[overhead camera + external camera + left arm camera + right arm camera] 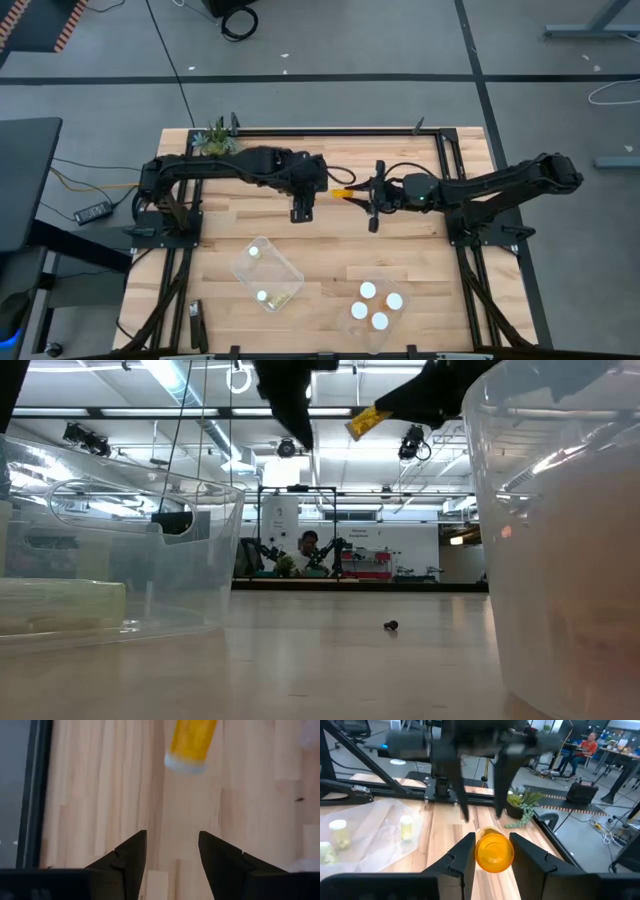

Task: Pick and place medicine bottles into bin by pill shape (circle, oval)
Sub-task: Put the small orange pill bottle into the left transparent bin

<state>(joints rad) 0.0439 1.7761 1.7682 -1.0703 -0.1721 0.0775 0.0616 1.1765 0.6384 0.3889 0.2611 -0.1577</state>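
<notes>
The medicine bottle needs to go into the clear bin (268,274), so my left gripper should next grab the bottle by its white cap (333,192).
A medicine bottle (494,852), amber with a white cap (185,765), hangs over the table's middle in my right gripper (492,840), which is shut on it and reaches in level from the table's right. In the high view the bottle (342,193) sticks out of the right gripper (354,193) toward the left. My left gripper (172,845) hangs open just beside the cap end, pointing steeply down, with nothing between its fingers; it shows in the high view (303,212) near the bottle. My right gripper pinches the bottle's amber body (479,851) between its two fingers, one on each side. The fingers come level from the table's right and lie along the bottle. The bottle is held about level, clear of the table, its cap end pointing away from the gripper.
A clear bin (282,276) with three bottles sits near the front, left of centre. A second clear bin (398,322) with several white-capped bottles sits front right. A green plant (215,140) stands at the far left corner. A dark object (197,322) lies at the front left.
</notes>
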